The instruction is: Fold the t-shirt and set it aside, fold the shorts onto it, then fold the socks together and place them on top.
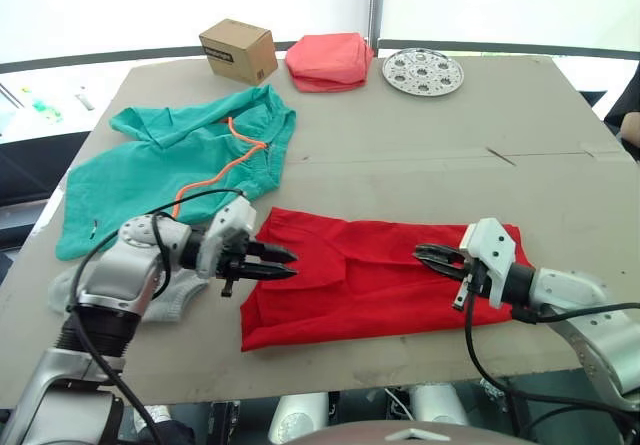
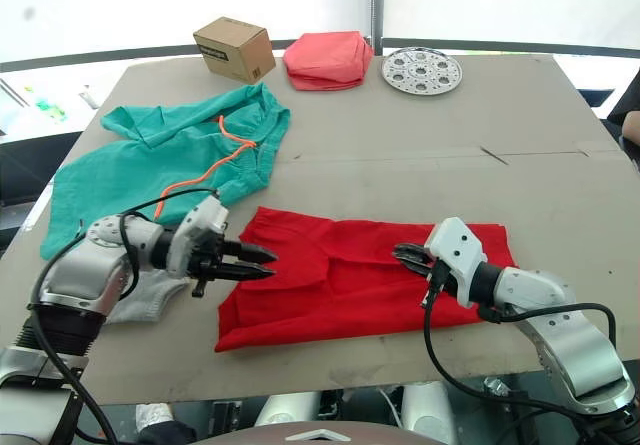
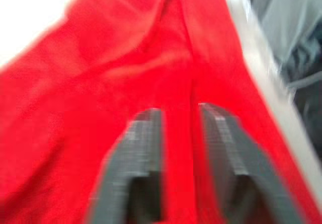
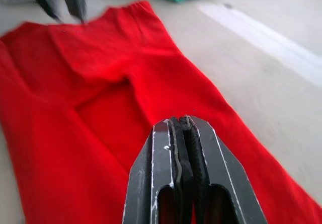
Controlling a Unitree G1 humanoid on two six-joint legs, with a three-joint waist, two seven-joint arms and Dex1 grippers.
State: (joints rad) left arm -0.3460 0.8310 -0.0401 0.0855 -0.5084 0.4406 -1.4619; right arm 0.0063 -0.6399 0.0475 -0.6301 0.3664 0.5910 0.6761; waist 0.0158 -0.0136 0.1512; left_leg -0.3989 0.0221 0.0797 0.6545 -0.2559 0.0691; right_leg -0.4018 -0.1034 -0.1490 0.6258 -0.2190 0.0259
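The left gripper grabs the folded shirt by the edge of its short end (image 1: 250, 305) next, to turn and fold the red t-shirt (image 1: 350, 290).
The red t-shirt (image 1: 350, 290) lies folded into a long flat band near the table's front edge. My left gripper (image 1: 290, 263) hovers over its left end, pointing right, open by a narrow gap with nothing held (image 3: 180, 116). My right gripper (image 1: 420, 254) reaches in from the right over the shirt's right half, fingers shut together and empty (image 4: 178, 121). The teal shorts (image 1: 175, 165) with an orange cord lie spread out behind and to the left of the shirt. The grey socks (image 1: 175, 303) lie at the front left, partly hidden under my left arm.
At the table's back stand a cardboard box (image 1: 238, 50), a folded salmon-pink cloth (image 1: 328, 60) and a round perforated metal plate (image 1: 423, 70). Bare tabletop (image 1: 450, 165) stretches between them and the shirt. The front edge runs just below the shirt.
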